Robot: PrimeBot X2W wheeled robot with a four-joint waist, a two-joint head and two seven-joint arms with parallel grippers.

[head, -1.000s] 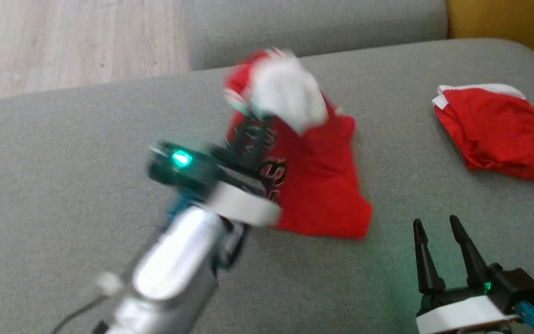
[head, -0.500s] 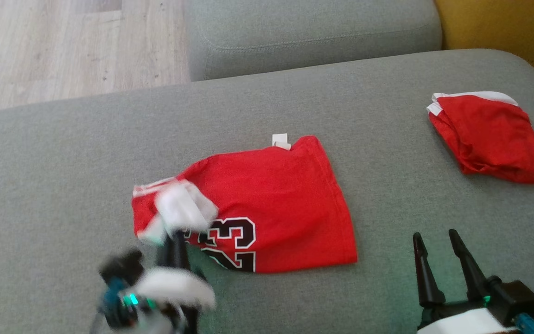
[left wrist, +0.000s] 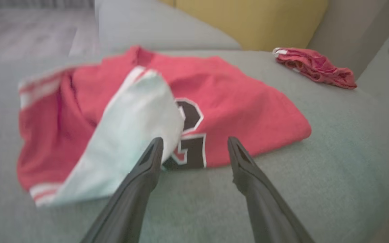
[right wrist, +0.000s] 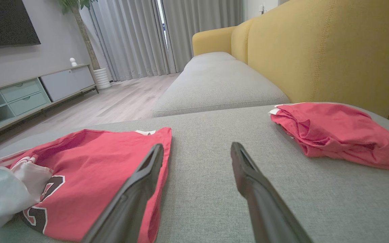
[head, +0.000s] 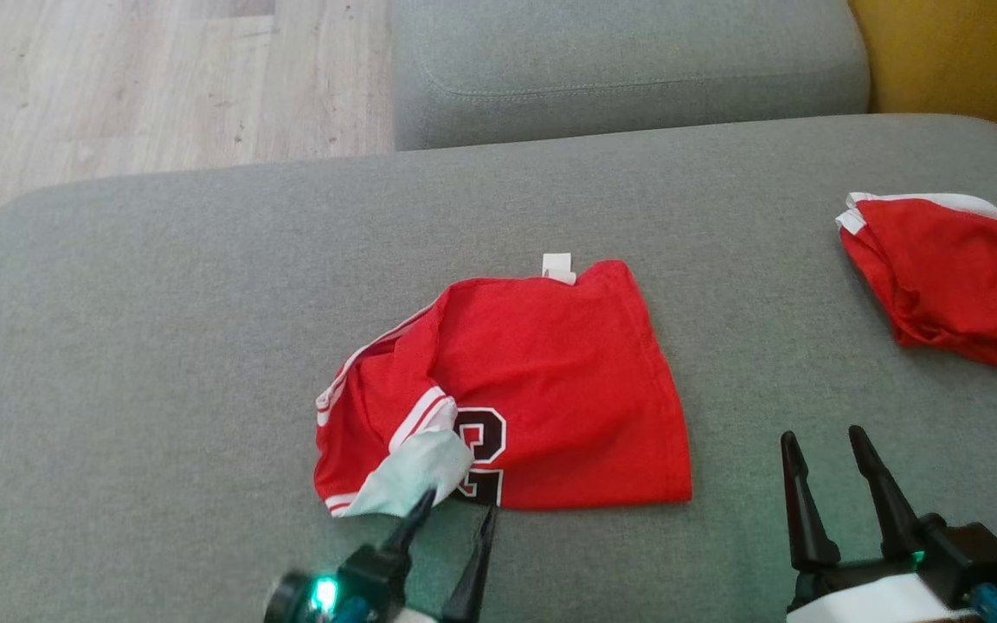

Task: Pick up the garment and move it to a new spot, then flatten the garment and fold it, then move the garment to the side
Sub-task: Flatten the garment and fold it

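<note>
I should next grab the jersey with my left gripper by the tip of its white sleeve [head: 458, 462], which rises in a loose fold while the red body [head: 588, 405] lies flat.
The garment [head: 550, 381] is a red jersey with black-and-white numbers, lying partly folded in the middle of the grey cushion [head: 161, 346]. A white inner flap [head: 416, 472] is turned over at its near left corner. My left gripper [head: 459, 506] stands open at that near edge, its left fingertip against the flap and nothing between the fingers. The left wrist view shows the flap [left wrist: 127, 135] just ahead of my left gripper [left wrist: 194, 141], lying on the garment [left wrist: 241, 98]. My right gripper [head: 821, 437] is open and empty, right of the garment [right wrist: 106, 162].
A second red garment [head: 948, 277] lies bunched at the cushion's far right, also seen as a heap [right wrist: 333, 135] beside the yellow sofa back [right wrist: 316, 50]. Another grey cushion [head: 620, 69] sits behind. Wooden floor [head: 118, 78] lies beyond the left edge.
My left gripper carried the garment's white part toward the near edge, laid it down and opened. The head camera has shifted slightly. The right gripper stayed put.
</note>
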